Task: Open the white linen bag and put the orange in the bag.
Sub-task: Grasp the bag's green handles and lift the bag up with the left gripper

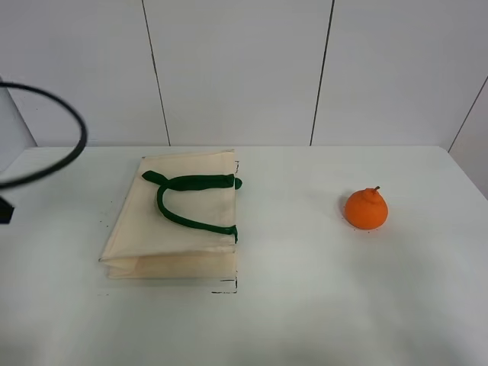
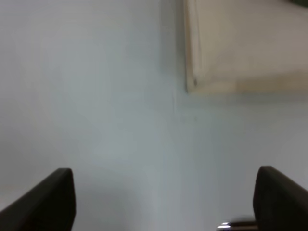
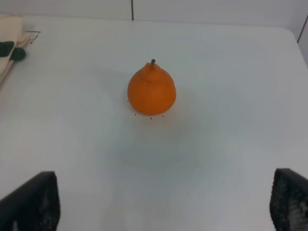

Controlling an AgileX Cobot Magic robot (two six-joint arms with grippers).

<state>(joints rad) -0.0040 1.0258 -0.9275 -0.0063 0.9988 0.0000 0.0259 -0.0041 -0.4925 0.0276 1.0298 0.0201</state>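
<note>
The bag lies flat and closed, so my left gripper should next pinch it by that green handle [image 1: 187, 219] looped loosely on top.
The white linen bag [image 1: 179, 221] lies flat and closed on the table's left half, with its dark green handles [image 1: 191, 198] folded on top. The orange [image 1: 366, 208] stands upright on the right half, well apart from the bag. In the left wrist view my left gripper [image 2: 163, 202] is open and empty over bare table, with a corner of the bag [image 2: 240, 48] ahead of it. In the right wrist view my right gripper [image 3: 161, 202] is open and empty, with the orange [image 3: 151, 91] ahead between its fingers' lines and some way off. Neither gripper shows in the exterior view.
The white table [image 1: 305, 305] ends at a white panelled wall [image 1: 244, 69] behind. A black cable loop [image 1: 72, 156] hangs at the far left. Small black marks [image 1: 225, 288] sit by the bag's near corner. The bag's edge [image 3: 9, 48] shows in the right wrist view.
</note>
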